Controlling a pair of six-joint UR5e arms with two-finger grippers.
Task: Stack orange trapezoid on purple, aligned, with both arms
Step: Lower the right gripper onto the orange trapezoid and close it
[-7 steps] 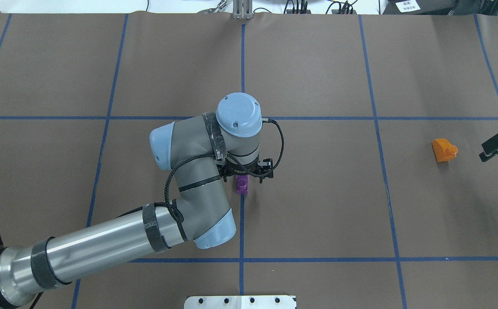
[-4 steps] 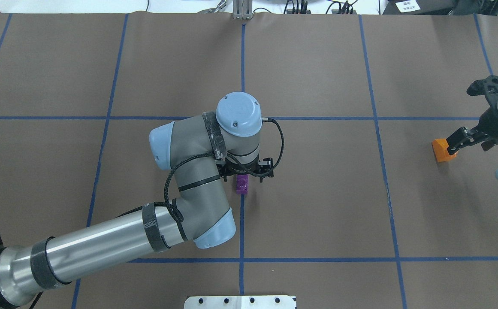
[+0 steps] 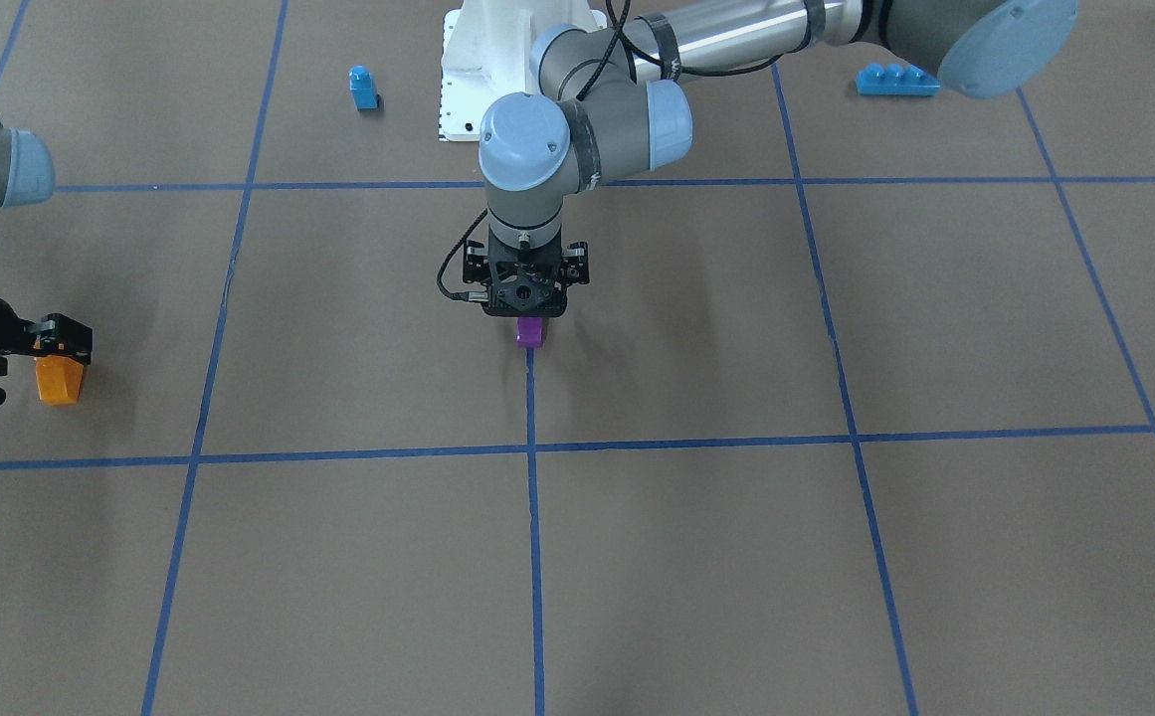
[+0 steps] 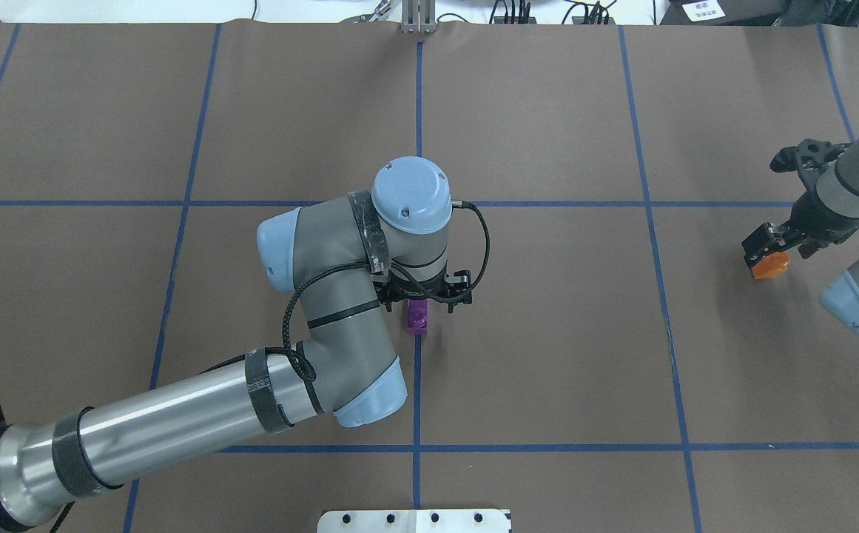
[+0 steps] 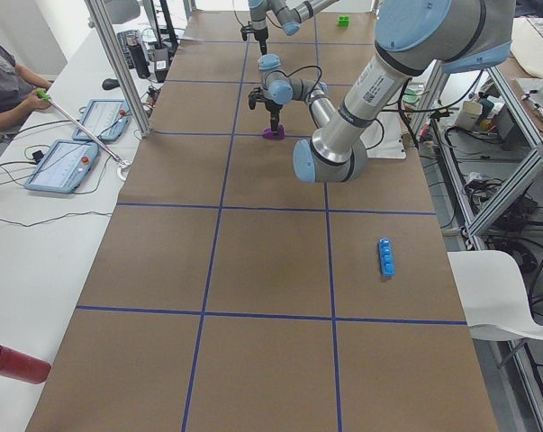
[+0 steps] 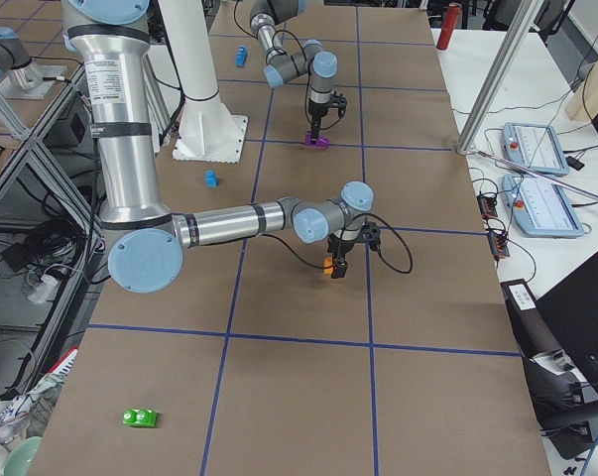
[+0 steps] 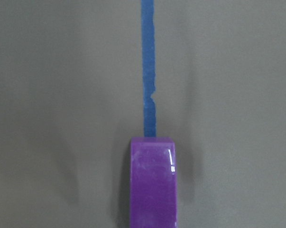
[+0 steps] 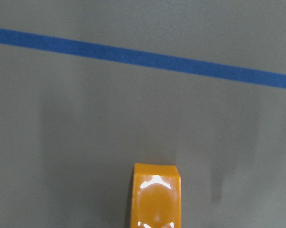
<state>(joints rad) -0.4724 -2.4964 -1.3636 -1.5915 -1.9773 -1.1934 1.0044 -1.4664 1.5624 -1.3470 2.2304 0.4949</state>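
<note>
My right gripper is going to grip the orange trapezoid by its long sides next. Then it can stack the trapezoid aligned on the purple block [image 3: 528,333].
The purple block [image 4: 417,319] sits on the blue centre line of the table; it also shows in the front view [image 3: 529,333] and low in the left wrist view [image 7: 152,183]. My left gripper [image 4: 422,305] points straight down onto it and is wide open. The orange trapezoid [image 4: 770,266] rests on the table at the far right, low in the right wrist view [image 8: 157,197]. My right gripper [image 4: 763,250] hangs right over it, jaws apart around it. The fingers show in neither wrist view.
A small blue one-stud block [image 3: 363,88] and a long blue brick [image 3: 895,80] lie near the white robot base [image 3: 463,99]. A green block [image 6: 140,417] lies at the table's right end. An operator sits beside the table [image 5: 5,85].
My right arm has swung in from the right edge and brought its gripper down over the orange trapezoid. The left arm and the purple block have not moved.
</note>
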